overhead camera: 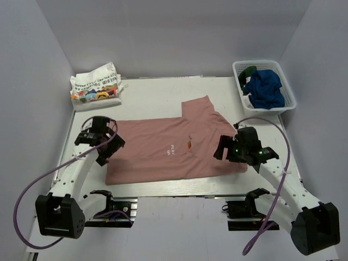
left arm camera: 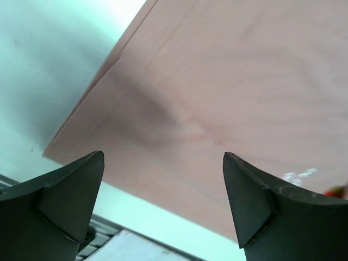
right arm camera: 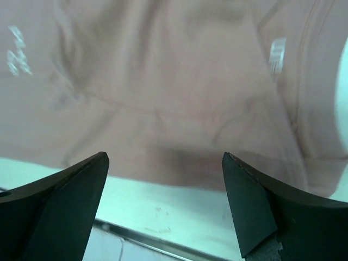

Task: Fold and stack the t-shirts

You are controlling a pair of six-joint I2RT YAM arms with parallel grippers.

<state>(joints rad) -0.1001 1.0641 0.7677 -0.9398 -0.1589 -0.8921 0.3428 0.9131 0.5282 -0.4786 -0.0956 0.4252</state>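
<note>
I will use my left gripper to grab the pink t-shirt's back corner nearest the white t-shirt (overhead camera: 119,123) next, so that I can fold the shirt's back side toward the front.
A dusty pink t-shirt (overhead camera: 174,147) lies flat across the middle of the table, one sleeve pointing to the back. My left gripper (overhead camera: 107,152) hovers over its left edge, open and holding nothing; in the left wrist view the pink cloth (left arm camera: 217,81) fills the space beyond the gripper (left arm camera: 163,159). My right gripper (overhead camera: 222,148) is over the shirt's near right edge, open too, with pink fabric (right arm camera: 163,98) ahead of the gripper (right arm camera: 166,157). A folded white t-shirt with colourful print (overhead camera: 95,87) rests at the back left. A navy t-shirt (overhead camera: 266,89) and a dark green one (overhead camera: 249,70) lie in the basket.
The white mesh basket (overhead camera: 288,106) stands at the back right corner. The metal front edge of the table (overhead camera: 174,187) runs just below the pink shirt's side edge. White walls close in the table on three sides.
</note>
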